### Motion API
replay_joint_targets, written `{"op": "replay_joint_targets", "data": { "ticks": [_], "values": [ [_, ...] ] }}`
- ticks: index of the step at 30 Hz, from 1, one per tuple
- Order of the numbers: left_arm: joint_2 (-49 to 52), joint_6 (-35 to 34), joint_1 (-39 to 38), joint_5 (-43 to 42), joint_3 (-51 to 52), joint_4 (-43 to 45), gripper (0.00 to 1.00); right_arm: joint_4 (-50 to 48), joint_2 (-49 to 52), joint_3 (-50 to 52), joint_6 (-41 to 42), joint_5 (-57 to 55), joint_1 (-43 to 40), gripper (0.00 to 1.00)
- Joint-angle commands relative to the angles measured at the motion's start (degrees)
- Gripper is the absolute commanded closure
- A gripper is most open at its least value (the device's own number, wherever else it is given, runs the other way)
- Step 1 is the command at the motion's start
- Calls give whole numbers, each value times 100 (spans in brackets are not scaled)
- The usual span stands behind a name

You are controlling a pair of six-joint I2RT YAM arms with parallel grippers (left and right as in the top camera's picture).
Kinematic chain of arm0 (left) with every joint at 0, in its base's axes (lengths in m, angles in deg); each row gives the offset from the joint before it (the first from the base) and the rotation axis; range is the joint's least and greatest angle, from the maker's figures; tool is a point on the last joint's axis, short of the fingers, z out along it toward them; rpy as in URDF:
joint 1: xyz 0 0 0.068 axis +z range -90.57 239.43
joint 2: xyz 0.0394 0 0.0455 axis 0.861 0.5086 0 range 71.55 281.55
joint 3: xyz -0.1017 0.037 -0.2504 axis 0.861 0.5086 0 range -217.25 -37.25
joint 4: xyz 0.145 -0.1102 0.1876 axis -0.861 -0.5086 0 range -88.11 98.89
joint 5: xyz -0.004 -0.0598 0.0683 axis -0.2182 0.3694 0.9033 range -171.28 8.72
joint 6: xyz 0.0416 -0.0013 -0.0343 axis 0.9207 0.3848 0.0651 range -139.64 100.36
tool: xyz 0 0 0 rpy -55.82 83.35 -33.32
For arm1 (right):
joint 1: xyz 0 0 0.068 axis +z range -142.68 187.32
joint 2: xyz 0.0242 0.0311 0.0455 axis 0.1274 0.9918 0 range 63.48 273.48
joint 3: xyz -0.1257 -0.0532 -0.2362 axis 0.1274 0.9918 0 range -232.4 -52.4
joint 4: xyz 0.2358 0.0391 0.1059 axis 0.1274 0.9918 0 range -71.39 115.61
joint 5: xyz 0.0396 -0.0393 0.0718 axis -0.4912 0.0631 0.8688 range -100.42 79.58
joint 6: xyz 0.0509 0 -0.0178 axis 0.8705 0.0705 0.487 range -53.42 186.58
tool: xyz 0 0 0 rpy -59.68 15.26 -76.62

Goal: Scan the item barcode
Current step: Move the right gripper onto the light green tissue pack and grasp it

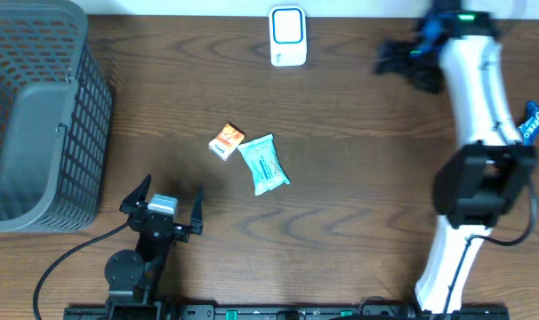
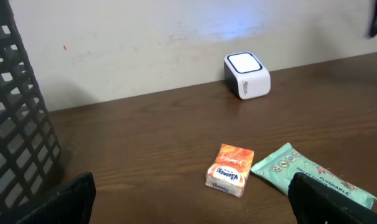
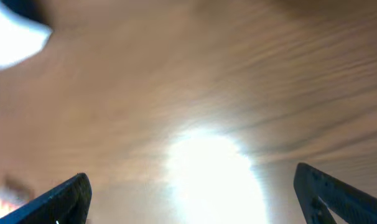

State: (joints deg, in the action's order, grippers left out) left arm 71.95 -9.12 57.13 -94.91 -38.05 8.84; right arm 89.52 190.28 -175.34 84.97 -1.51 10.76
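My right gripper is going to grab the teal wipes pack across its middle [image 1: 264, 165] by the long sides next. The ends of the pack stay free for scanning the barcode.
A white barcode scanner [image 1: 287, 36] stands at the table's far edge and shows against the wall in the left wrist view [image 2: 246, 75]. An orange Kleenex tissue pack [image 1: 226, 141] [image 2: 230, 169] and a teal wipes pack [image 1: 265, 164] [image 2: 313, 178] lie side by side mid-table. My left gripper [image 1: 172, 187] [image 2: 191, 205] is open near the front edge, short of both packs, with nothing between its fingers. My right gripper [image 1: 401, 60] [image 3: 195, 199] is open and empty at the far right, over bare blurred wood with a bright glare.
A grey mesh basket [image 1: 38, 116] [image 2: 14, 124] fills the left side. A blue Oreo pack [image 1: 536, 121] lies at the right edge behind the white right arm [image 1: 478, 98]. A cable [image 1: 65, 262] trails from the left arm's gripper.
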Motion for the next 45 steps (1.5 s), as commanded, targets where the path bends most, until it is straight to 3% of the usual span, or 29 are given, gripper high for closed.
{"op": "replay_joint_targets", "data": {
  "ticks": [1,6,16,20,27,38,45],
  "values": [
    [-28,-26,-2,-133,57,-251,2,105,-105,-42,42,63,728,1],
    [-28,-26,-2,-133,57,-254,2,313,-105,-35,-601,-28,1904,1],
    [-17,-26,-2,-133,57,-254,2,116,-79,404,-538,-2942,3862,2],
    [-17,-26,-2,-133,57,-254,2,-179,-79,754,-407,-2542,4142,16],
    [-17,-26,-2,-133,57,-254,2,-994,-79,1554,-424,-2507,4402,19],
    [-17,-26,-2,-133,57,-254,2,-1043,-79,1864,-341,-2465,4732,22],
    [-17,-26,-2,-133,57,-254,2,-1873,-79,2306,-339,-2553,4883,36]
  ]
}}
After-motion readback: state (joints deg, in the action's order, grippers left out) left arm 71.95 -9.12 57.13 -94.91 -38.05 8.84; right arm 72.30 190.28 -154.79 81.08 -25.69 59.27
